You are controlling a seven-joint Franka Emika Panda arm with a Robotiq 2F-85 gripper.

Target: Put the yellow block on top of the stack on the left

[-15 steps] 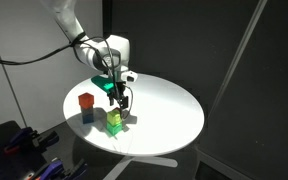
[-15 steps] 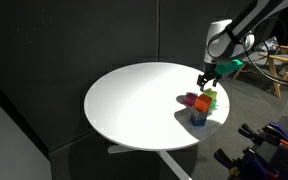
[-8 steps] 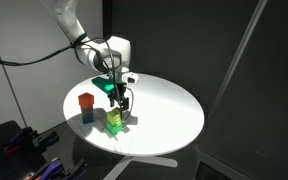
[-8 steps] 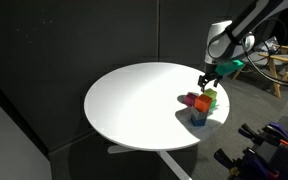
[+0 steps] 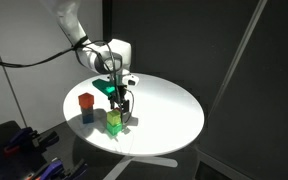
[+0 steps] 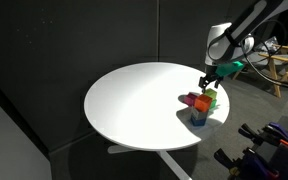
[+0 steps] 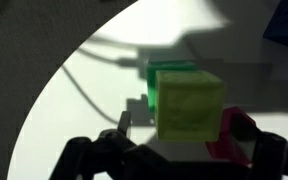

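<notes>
I need to close my gripper on the yellow block now, because the block is between my open fingers, which reach past its near edge, beside its sides.
The yellow block [image 7: 189, 105] is a lime cube above the white round table [image 5: 169, 105]. It sits on top of a purer green cube [image 7: 167, 74], with a pink cube [image 7: 228, 140] beside them. In both exterior views it shows below the gripper [image 5: 114, 118] [image 6: 211, 97]. My gripper [image 7: 184, 123] hangs right over it, fingers open on either side, with a gap at the left finger. It also shows in both exterior views [image 5: 122, 103] [image 6: 206, 84]. The stack [image 5: 86, 106], orange-red over dark blue, stands apart toward the table edge; it also shows in an exterior view [image 6: 199, 111].
The table edge [image 5: 94, 142] lies close to the cubes. A dark curtain [image 6: 64, 40] backs the scene. Black equipment with cables [image 5: 19, 145] stands below the table side, and a wooden frame [image 6: 279, 70] stands beyond it.
The gripper has sunk very slightly toward the yellow block. The cubes have not moved.
</notes>
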